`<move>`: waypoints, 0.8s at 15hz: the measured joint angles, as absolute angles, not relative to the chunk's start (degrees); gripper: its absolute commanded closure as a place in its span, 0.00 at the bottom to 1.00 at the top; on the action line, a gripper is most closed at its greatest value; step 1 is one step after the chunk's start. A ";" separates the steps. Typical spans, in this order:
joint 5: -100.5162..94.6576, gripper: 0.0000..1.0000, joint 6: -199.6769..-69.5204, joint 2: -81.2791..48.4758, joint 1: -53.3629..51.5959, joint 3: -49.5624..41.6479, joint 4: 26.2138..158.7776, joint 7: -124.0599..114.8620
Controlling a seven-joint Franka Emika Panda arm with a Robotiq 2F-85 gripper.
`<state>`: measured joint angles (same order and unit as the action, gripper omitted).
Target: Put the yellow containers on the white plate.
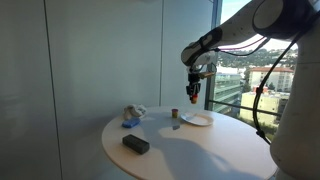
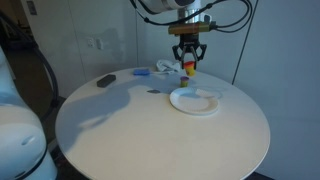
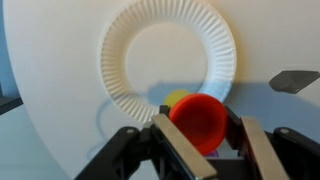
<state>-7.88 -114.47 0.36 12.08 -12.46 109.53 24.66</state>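
My gripper should keep holding the yellow container until it sits on the white plate. There is still a visible gap between the container's lower end and the plate.
My gripper (image 3: 198,140) is shut on a yellow container with a red cap (image 3: 198,122); a bit of its yellow body (image 3: 178,98) shows behind the cap. The white paper plate (image 3: 168,20) lies on the round white table below the gripper. In both exterior views the gripper (image 1: 194,93) (image 2: 188,60) hangs above the plate (image 1: 197,120) (image 2: 195,103), near its far edge, with the container (image 2: 189,69) between the fingers. I see two yellow containers for sure.
On the table lie a black flat object (image 1: 135,144) (image 2: 105,80), a blue and white bundle (image 1: 132,116) (image 2: 143,72) and a small yellow container (image 1: 174,115). Windows stand behind the table. A grey object (image 3: 295,80) lies beside the plate.
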 measured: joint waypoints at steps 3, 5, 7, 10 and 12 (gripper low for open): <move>-5.19 0.72 -115.17 -2.54 12.13 -12.45 109.77 23.37; -3.99 0.72 -116.14 -4.56 12.14 -12.41 109.78 22.83; -3.13 0.72 -116.67 -6.51 12.42 -12.49 109.63 21.68; -2.89 0.72 -117.64 -8.98 13.59 -12.65 109.37 19.75; -1.74 0.72 -118.26 -10.28 14.67 -12.69 109.23 19.68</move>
<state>-1.74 -118.26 -10.28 14.67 -12.69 109.23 19.68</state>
